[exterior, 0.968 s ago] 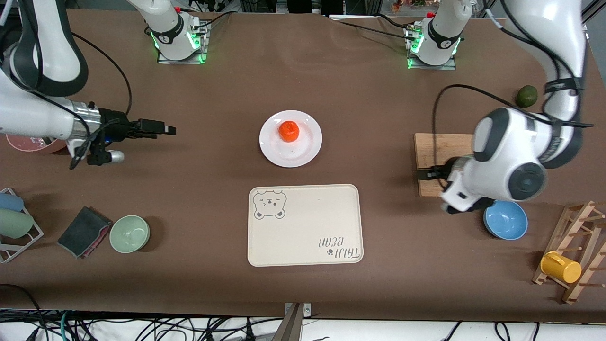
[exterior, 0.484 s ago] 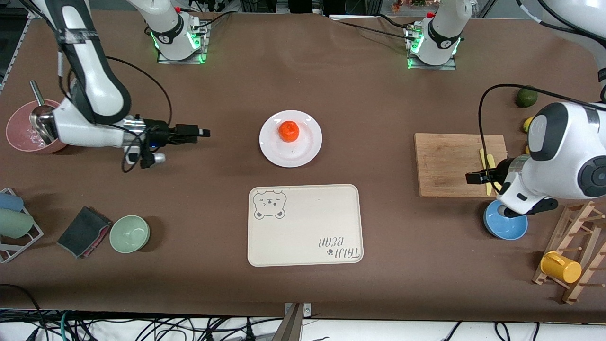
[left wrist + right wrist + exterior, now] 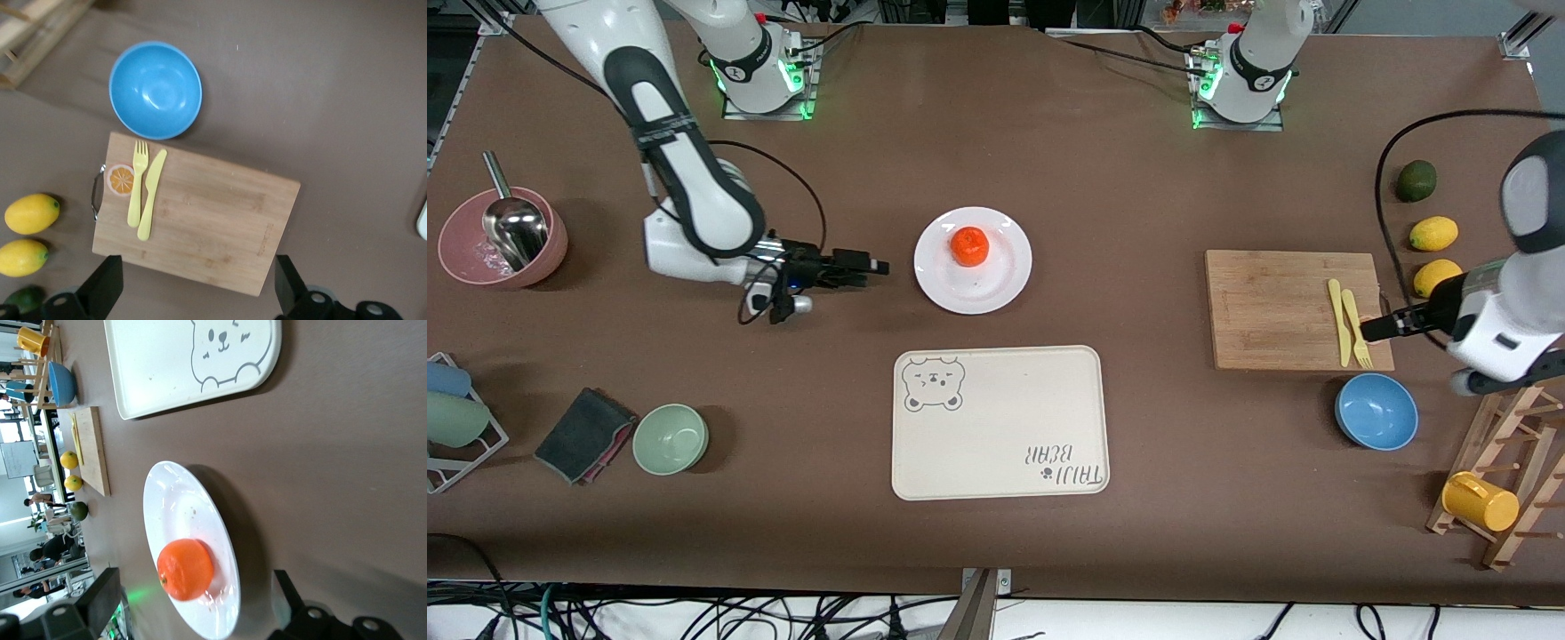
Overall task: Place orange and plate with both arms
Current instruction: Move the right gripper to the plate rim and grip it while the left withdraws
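The plate needs to stay level, so my right gripper will grab it next by its bare rim (image 3: 917, 261). The orange (image 3: 969, 246) sits loose in the middle of the plate.
The orange (image 3: 969, 246) sits on the white plate (image 3: 996, 283) at the middle of the table. In the right wrist view the orange (image 3: 185, 569) and the plate (image 3: 177, 503) lie straight ahead between the open fingers. My right gripper (image 3: 879, 265) is open and empty, tilted above the table and just short of the plate's rim, on the side toward the right arm's end. My left gripper (image 3: 1371, 330) is open and empty over the cutting board's edge by the yellow cutlery; its wrist view (image 3: 197, 283) looks down on the board.
A cream bear tray (image 3: 1000, 422) lies nearer the camera than the plate. The wooden cutting board (image 3: 1280, 307) holds a yellow knife and fork (image 3: 1348, 322). Beside it are a blue bowl (image 3: 1376, 411), two lemons (image 3: 1433, 233), an avocado (image 3: 1416, 180) and a mug rack (image 3: 1503, 480). A green bowl (image 3: 671, 438) and pink bowl (image 3: 503, 236) sit at the right arm's end.
My right gripper has moved across the table toward the plate. My left arm has drawn back toward its end of the table, uncovering the cutting board, cutlery and lemons.
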`<state>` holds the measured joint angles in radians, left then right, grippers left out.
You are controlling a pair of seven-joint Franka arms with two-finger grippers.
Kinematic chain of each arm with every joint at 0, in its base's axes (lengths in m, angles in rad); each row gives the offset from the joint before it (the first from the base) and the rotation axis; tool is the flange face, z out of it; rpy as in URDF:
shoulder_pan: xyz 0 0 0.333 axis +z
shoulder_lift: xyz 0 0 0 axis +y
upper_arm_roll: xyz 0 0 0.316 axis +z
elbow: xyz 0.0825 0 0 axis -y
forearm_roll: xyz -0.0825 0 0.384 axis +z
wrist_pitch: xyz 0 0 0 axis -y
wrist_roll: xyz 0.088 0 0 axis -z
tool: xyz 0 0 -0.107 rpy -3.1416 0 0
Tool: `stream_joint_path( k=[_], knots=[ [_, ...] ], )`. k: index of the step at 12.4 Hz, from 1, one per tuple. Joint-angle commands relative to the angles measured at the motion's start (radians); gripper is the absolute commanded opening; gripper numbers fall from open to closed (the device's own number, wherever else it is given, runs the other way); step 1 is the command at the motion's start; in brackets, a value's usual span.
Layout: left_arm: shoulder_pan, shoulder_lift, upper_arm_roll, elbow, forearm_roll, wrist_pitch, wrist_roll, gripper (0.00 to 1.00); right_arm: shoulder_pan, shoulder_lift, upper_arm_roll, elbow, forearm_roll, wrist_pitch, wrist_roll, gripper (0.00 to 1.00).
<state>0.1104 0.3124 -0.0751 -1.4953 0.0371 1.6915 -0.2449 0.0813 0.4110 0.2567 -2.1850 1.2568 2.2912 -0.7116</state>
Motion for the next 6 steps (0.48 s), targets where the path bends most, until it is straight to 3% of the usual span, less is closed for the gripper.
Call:
stream_joint_path(
  k=[1,6],
  knots=[
    [-0.023,-0.165,-0.003,-0.161,-0.010,0.062,0.018,1.00,0.005,0.041,0.079,-0.002,0.114,0.108,-0.089,1.00],
    [-0.050,-0.297,-0.002,-0.194,-0.065,-0.059,0.047,1.00,0.069,0.074,0.099,-0.009,0.217,0.211,-0.129,1.00]
  ],
)
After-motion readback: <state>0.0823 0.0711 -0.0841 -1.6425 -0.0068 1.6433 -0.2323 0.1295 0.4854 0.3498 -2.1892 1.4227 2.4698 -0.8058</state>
